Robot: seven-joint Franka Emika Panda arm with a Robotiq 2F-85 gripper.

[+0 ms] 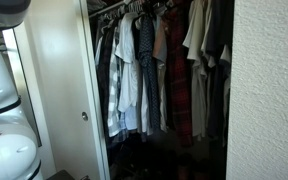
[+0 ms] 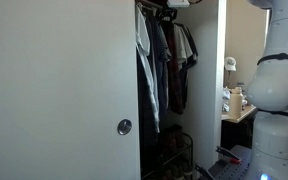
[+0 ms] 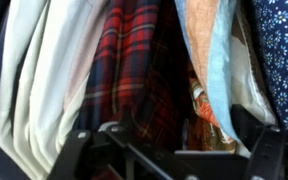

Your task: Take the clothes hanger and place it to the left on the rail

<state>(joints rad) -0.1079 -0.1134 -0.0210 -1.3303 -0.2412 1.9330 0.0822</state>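
Note:
My gripper takes hold of the clothes hanger by its near end next, beside the plaid shirt [image 3: 134, 70], since its hook stays free to place on the rail.
The rail [image 1: 112, 11] is a thin dark rod across the top of the open wardrobe, crowded with hanger hooks [image 1: 136, 7] and shirts. No single hanger stands out. In the wrist view my gripper [image 3: 169, 155] is open. Its dark fingers sit wide apart at the bottom edge, close in front of a red plaid shirt [image 3: 134, 70] and a light blue garment [image 3: 212, 60]. Nothing is between the fingers. In an exterior view only a pale part of my wrist [image 2: 174, 3] shows at the top edge, up by the hooks.
A white sliding door [image 1: 59, 90] stands beside the opening and fills much of an exterior view [image 2: 54, 90]. A textured wall [image 1: 269, 90] bounds the other side. White and dark shirts [image 1: 129, 70] hang packed together. The white robot body [image 2: 274, 90] stands nearby.

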